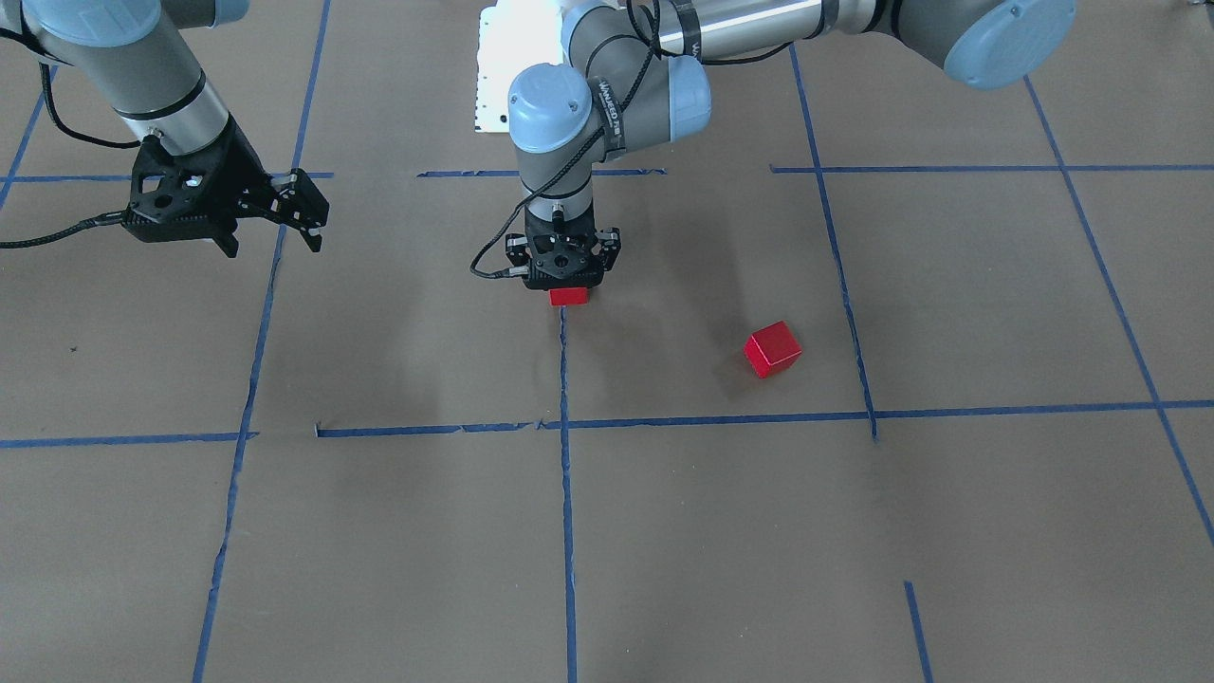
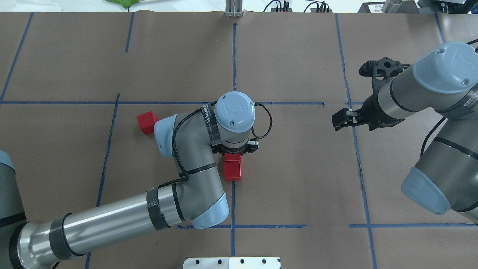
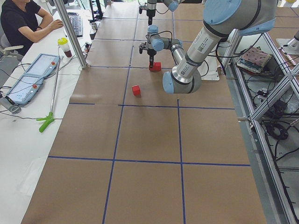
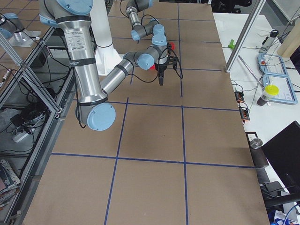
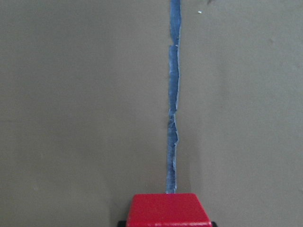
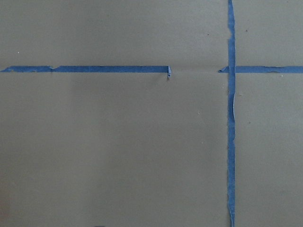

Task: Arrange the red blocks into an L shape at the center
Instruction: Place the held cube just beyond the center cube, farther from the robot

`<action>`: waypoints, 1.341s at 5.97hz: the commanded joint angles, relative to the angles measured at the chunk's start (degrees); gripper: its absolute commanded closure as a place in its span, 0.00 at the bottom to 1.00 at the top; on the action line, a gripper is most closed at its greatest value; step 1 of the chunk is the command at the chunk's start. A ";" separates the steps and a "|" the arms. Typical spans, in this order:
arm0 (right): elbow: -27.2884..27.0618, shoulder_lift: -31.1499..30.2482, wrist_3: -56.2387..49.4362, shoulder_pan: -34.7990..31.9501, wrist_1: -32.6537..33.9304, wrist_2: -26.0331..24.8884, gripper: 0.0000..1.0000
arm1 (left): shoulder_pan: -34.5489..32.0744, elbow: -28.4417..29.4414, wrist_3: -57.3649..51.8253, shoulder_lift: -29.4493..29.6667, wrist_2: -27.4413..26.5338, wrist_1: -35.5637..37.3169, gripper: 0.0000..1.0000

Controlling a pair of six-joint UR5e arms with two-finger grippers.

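My left gripper releases the red block now, since the block's lower edge sits squarely on the blue tape line and the block would rest flat.
My left gripper points straight down at the center, on the vertical blue tape line. It is shut on a red block, which fills the bottom of the left wrist view. In the overhead view, red shows under the gripper as two blocks end to end along the line: one at the fingers and one nearer the robot. Another red block lies apart on the paper, tilted to the grid, and also shows in the overhead view. My right gripper hovers open and empty.
The white base plate lies at the robot's edge of the table. Blue tape lines run under the right wrist. An operator, a tablet and a green tool are at a side table.
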State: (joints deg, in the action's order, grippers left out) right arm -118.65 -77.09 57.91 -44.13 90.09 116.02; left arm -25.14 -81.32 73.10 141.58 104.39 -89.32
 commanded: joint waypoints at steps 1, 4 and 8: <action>-0.09 0.01 0.01 0.01 0.00 0.00 0.00 | 0.00 -0.51 -0.06 -0.43 0.02 -0.06 0.94; 0.00 0.01 0.09 0.01 0.00 0.00 0.00 | 0.09 -0.51 0.03 -0.25 0.02 -0.50 0.83; 0.09 0.01 0.09 0.01 0.00 -0.09 0.00 | 0.62 -0.68 -0.15 -0.17 -0.24 -0.41 0.00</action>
State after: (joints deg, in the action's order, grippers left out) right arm -118.53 -77.08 58.01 -44.12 90.09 115.93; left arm -24.56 -81.87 72.96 141.30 104.18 -89.82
